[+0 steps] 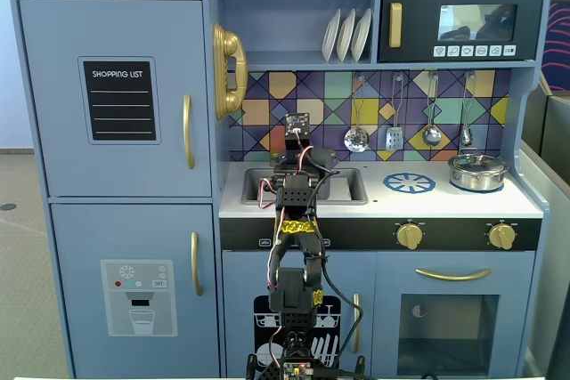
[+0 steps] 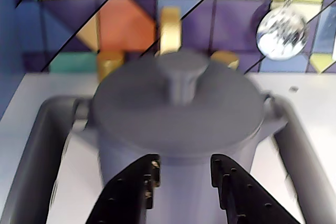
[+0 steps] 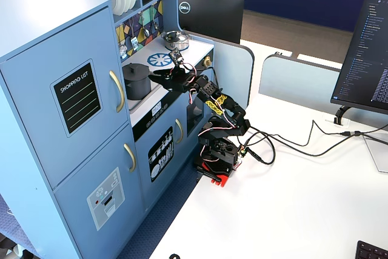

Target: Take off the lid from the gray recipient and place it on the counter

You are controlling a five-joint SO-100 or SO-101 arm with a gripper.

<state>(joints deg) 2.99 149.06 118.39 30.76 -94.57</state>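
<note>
The gripper should next grab the lid by its central knob, to uncover the gray pot (image 2: 126,153) and put the lid on the counter.
The gray recipient (image 2: 126,153) stands in the sunken gray sink (image 2: 31,150) of the white counter (image 2: 310,93). The dark gray lid (image 2: 178,111) sits on it, its knob (image 2: 181,77) upright in the middle. My gripper (image 2: 184,166) is open, with the black fingers (image 2: 147,182) spread in front of the pot wall just below the lid's rim, holding nothing. In a fixed view from the side, the recipient (image 3: 137,83) shows with the lid (image 3: 134,67) on, and the gripper (image 3: 156,75) is right beside it. In the front fixed view my arm (image 1: 298,184) hides the pot.
A gold faucet (image 2: 169,30) stands behind the pot, and a hanging ladle (image 2: 281,32) is at the upper right. A blue-and-white burner circle (image 1: 410,183) and a shiny silver pot (image 1: 476,171) are on the counter to the right of the sink (image 1: 352,186).
</note>
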